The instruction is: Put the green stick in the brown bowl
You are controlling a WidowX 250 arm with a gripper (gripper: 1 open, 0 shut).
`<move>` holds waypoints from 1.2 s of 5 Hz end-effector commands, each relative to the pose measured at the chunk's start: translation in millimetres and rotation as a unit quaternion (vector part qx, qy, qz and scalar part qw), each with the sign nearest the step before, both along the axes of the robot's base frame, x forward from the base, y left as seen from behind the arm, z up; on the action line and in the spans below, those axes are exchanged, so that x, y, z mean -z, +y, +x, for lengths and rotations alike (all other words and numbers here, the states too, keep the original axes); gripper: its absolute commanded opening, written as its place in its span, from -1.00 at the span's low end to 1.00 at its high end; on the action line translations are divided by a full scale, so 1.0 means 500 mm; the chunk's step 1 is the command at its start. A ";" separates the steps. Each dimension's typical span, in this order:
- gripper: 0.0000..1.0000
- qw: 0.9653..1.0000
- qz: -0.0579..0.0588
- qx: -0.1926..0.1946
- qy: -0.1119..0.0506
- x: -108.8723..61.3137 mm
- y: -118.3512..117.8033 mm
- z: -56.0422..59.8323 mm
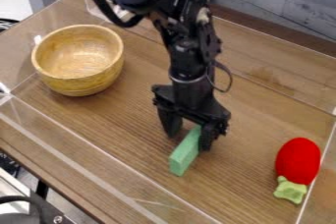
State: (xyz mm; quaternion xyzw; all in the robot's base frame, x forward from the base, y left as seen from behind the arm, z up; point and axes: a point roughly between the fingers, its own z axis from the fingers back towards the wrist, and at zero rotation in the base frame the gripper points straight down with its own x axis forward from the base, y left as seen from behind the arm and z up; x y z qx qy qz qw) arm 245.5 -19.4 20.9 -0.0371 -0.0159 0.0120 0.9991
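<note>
The green stick (184,155) needs to go in the brown bowl, so my gripper should grab it by one end (196,137) next.
The green stick (184,155) lies flat on the wooden table, a light-green block pointing toward the front edge. My gripper (188,136) stands upright over the stick's far end. It is open, with one dark finger on each side of that end, and the stick rests on the table. The brown bowl (79,59) is a round tan wooden bowl at the left, well apart from the arm, and it holds nothing.
A red rounded object (298,158) with a small pale-green piece (289,191) attached lies at the right front. A clear plastic wall (79,174) runs along the table's front edge and sides. A grey plank wall stands behind.
</note>
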 end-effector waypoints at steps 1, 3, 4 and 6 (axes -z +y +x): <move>1.00 1.000 0.003 0.011 -0.021 -0.012 0.019 0.001; 1.00 1.000 0.010 0.003 -0.025 -0.016 0.013 -0.023; 1.00 0.999 0.015 -0.012 -0.028 -0.016 -0.006 -0.031; 1.00 0.997 0.009 -0.071 -0.031 -0.014 -0.032 -0.029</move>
